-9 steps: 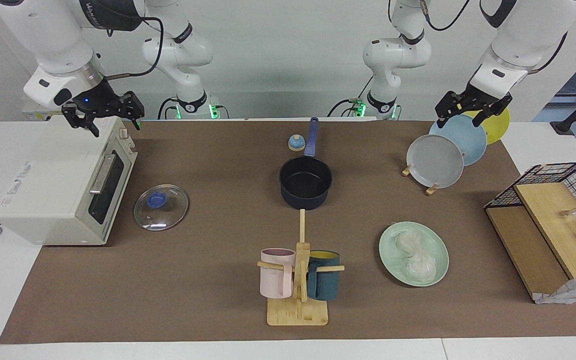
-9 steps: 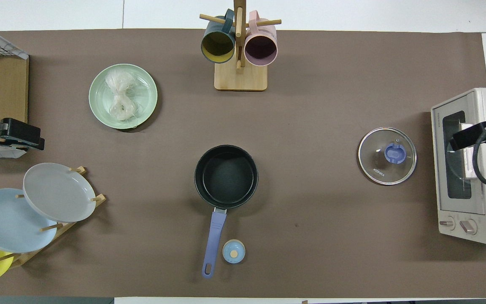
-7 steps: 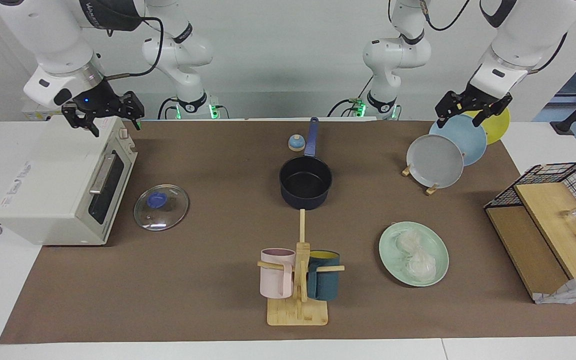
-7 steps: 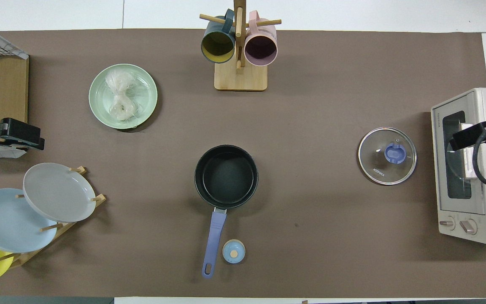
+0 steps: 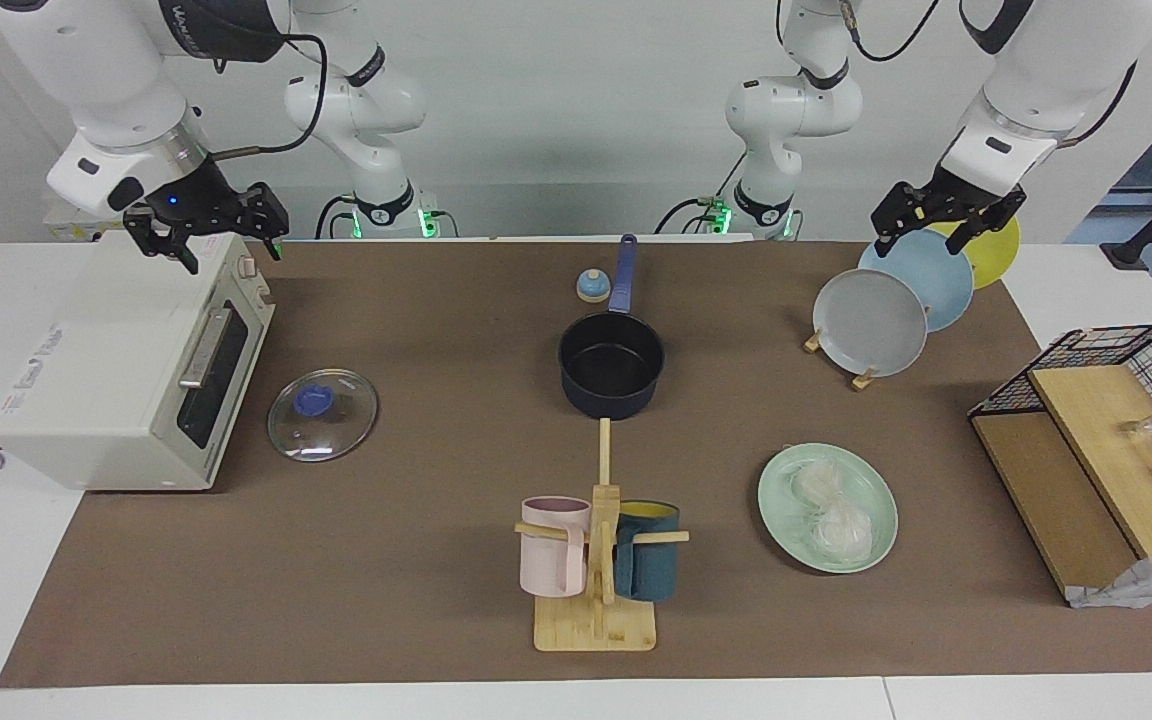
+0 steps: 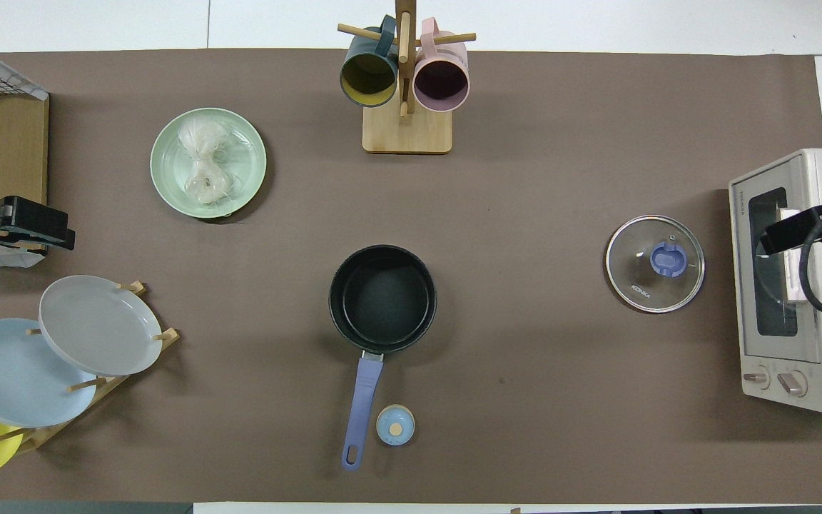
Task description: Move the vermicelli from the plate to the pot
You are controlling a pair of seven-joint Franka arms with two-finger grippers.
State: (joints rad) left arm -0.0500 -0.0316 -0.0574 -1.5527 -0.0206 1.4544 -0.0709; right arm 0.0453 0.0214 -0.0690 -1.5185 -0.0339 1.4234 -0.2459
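Note:
My left gripper grabs the vermicelli [image 6: 204, 160] by its narrow middle part between the nests next, to transfer the vermicelli into the navy pot [image 6: 382, 298].
The vermicelli [image 5: 831, 505] lies in two whitish nests on the mint-green plate [image 5: 779, 515], toward the left arm's end of the table; both also show in the overhead view, the vermicelli [image 6: 204, 160] on the plate [image 6: 250, 160]. The dark navy pot [image 5: 611, 365] stands empty mid-table, its blue handle [image 6: 361, 407] pointing toward the robots. My left gripper [image 5: 941, 225] is open and empty, up in the air over the plate rack. My right gripper [image 5: 226, 245] is open and empty, over the toaster oven.
A mug tree [image 5: 596, 560] with a pink and a teal mug stands farther from the robots than the pot. There is also a glass lid [image 5: 322, 414], a toaster oven [image 5: 116, 370], a rack with grey, light blue and yellow plates [image 5: 871, 320], a wire basket [image 5: 1106, 420] and a small blue knob [image 5: 592, 286] by the pot's handle.
My left gripper has moved very slightly, still over the plate rack. The right arm has not moved. Nothing on the table has shifted.

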